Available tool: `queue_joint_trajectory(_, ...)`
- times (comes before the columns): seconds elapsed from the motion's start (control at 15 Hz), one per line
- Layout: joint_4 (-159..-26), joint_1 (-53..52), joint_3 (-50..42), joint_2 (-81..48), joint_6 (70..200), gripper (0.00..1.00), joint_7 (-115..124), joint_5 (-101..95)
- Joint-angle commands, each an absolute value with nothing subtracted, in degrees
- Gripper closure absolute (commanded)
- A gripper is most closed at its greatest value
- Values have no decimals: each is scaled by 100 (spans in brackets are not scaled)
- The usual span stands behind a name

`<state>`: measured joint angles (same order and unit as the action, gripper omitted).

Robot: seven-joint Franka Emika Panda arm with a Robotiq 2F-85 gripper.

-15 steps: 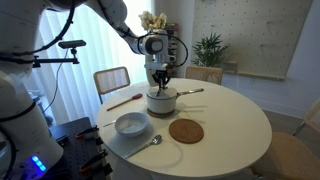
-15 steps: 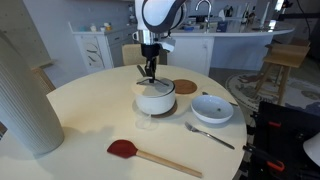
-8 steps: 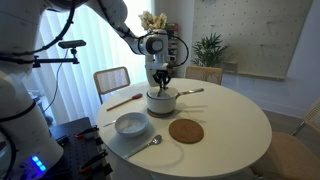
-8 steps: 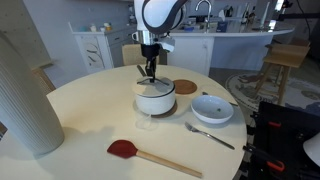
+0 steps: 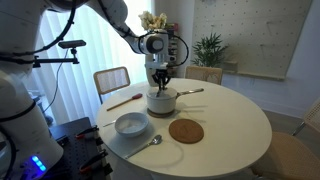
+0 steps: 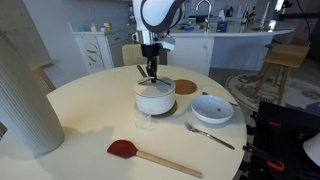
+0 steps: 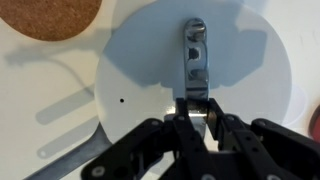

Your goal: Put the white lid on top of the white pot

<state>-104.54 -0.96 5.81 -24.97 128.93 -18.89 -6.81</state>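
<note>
The white lid lies across the white pot's rim and would rest on the pot if I opened my gripper, so now it is time to release the lid.
The white pot (image 5: 161, 103) stands on the round table, also in an exterior view (image 6: 155, 100). Its long silvery handle (image 5: 190, 92) sticks out sideways. The white lid (image 5: 161, 93) lies flat across the pot's rim and covers its inside; it also shows in an exterior view (image 6: 154, 86) and fills the wrist view (image 7: 235, 70). My gripper (image 7: 195, 112) comes straight down from above, with its fingers shut on the lid's small silvery handle (image 7: 194, 50). The gripper also shows in both exterior views (image 5: 162, 82) (image 6: 150, 74).
A white bowl (image 5: 130, 124) (image 6: 211, 108) sits on the table with a spoon (image 5: 155, 141) beside it. A round cork mat (image 5: 186, 131) (image 7: 50, 18) lies next to the pot. A red spatula (image 6: 130, 151) and a tall white vase (image 6: 25, 90) are on the table.
</note>
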Motion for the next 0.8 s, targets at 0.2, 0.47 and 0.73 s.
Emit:
queue_joint_trajectory(0.2,-10212,-167,536,-2528,12545,94,-1921,-752)
queue_joint_trajectory(0.47,-10213,-197,510,-2534,12587,50,-1853,-813)
queue_joint_trajectory(0.73,-10133,-213,491,-2545,12596,21,-1833,-884)
